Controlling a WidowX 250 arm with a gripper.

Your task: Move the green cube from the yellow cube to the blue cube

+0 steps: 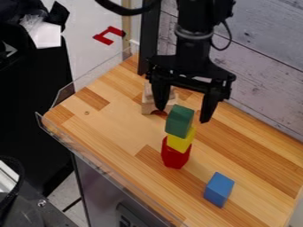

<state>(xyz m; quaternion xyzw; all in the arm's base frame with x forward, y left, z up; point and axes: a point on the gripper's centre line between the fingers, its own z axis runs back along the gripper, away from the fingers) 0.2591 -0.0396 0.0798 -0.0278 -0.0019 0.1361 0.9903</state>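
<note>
I should move the green cube to the blue cube, so my gripper should next grab the opposite sides of the green cube [179, 121].
My gripper [182, 114] hangs open at the upper middle, its two fingers spread wide on either side of the top of the green cube [179, 121]. The green cube rests on the yellow cube [181, 140], which sits on a red block [175, 153] standing on the wooden table. Whether the fingers are level with the green cube or behind it, I cannot tell. To the lower right of the stack, the blue cube [219, 189] lies by itself on the wood.
A light wooden block [148, 100] with an arched cutout stands behind the stack, partly covered by the left finger. A clear low guard [95, 156] runs along the table's left and front edge. A plank wall [266, 57] borders the back right.
</note>
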